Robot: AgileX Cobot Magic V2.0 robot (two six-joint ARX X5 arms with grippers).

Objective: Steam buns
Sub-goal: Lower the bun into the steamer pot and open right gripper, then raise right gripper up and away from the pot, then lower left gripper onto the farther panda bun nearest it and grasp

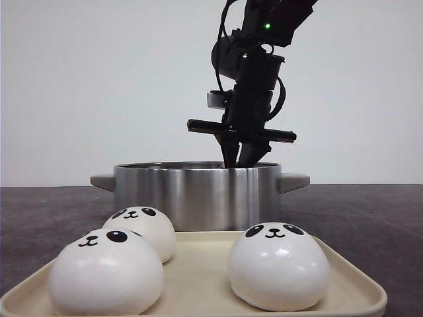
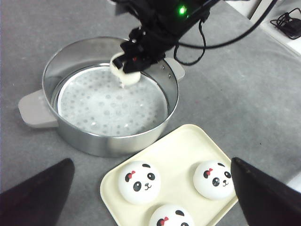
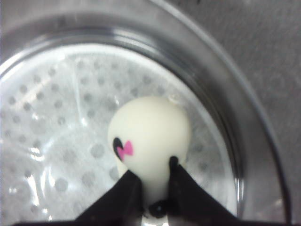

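Note:
I should open my right gripper: the bun (image 3: 153, 127) over the perforated liner would rest in the pot.
Three white panda buns lie on a cream tray (image 1: 198, 246) at the front: one at the left (image 1: 106, 271), one behind it (image 1: 142, 228), one at the right (image 1: 277, 264). Behind the tray stands a steel pot (image 1: 198, 191). My right gripper (image 1: 241, 158) reaches down inside the pot's rim. In the right wrist view it (image 3: 150, 174) is shut on the fourth bun (image 3: 150, 127), squeezing it just above the perforated liner (image 3: 61, 141). The left wrist view shows that held bun (image 2: 126, 74) inside the pot (image 2: 108, 146). My left gripper (image 2: 150, 162) hangs wide open and empty above the tray (image 2: 188, 146).
The pot has two grey side handles (image 2: 33, 110). The table is dark grey (image 2: 244, 94). Black cables (image 2: 287, 21) lie on a white surface past the table's far corner. The tray sits close against the pot's near side.

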